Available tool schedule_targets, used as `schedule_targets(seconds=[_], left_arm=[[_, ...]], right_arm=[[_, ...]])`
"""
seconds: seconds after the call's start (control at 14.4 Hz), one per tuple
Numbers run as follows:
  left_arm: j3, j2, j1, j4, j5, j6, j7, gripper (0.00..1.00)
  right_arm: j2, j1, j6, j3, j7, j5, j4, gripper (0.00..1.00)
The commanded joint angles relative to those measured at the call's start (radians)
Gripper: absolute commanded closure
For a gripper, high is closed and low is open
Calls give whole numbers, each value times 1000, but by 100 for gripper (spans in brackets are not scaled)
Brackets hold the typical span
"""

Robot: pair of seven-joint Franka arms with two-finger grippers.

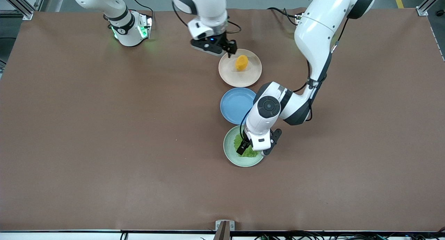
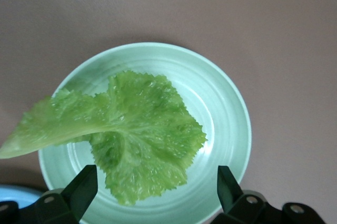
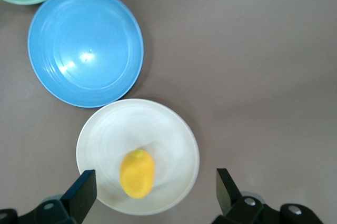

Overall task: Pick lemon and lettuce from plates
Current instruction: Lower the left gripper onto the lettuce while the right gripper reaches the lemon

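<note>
The lettuce needs to come off the mint green plate (image 2: 224, 124), so my left gripper will grab it by its broad leafy part (image 2: 147, 153) next.
The lemon (image 1: 241, 63) lies on the beige-pink plate (image 1: 229, 78). My right gripper (image 1: 230, 49) hangs open and empty over that plate's rim. In the right wrist view the lemon (image 3: 137, 173) on the plate (image 3: 116, 129) shows between the spread fingers of the right gripper (image 3: 152, 184), below them. The lettuce (image 1: 247, 151) lies on the mint green plate (image 1: 230, 152), nearest the front camera. My left gripper (image 1: 255, 150) is open just above it. In the left wrist view the lettuce (image 2: 142, 134) spreads over the plate (image 2: 221, 103), its stem end past the rim, under the left gripper (image 2: 157, 179).
A blue plate (image 1: 236, 106) lies empty between the two task plates, close to both; it also shows in the right wrist view (image 3: 84, 45). The left arm's forearm hangs over its edge. Brown table surface lies bare around the row of plates.
</note>
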Motion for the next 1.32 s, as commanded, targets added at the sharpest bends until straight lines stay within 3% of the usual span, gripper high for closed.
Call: schedule_targets(seconds=[0.0, 0.21, 0.49, 1.04, 1.25], left_arm=[[8, 33, -23, 20, 9, 11, -13, 0], [8, 39, -27, 6, 9, 13, -13, 1], [10, 46, -25, 3, 9, 13, -5, 5], [10, 36, -17, -30, 9, 13, -5, 24], [8, 35, -19, -32, 9, 11, -10, 35]], right_arm=[[115, 94, 102, -18, 125, -48, 15, 0], [236, 119, 152, -16, 231, -102, 74, 0], [329, 148, 152, -16, 270, -102, 150, 0], [393, 209, 210, -21, 343, -109, 162, 0], [416, 217, 233, -19, 351, -181, 164, 0]])
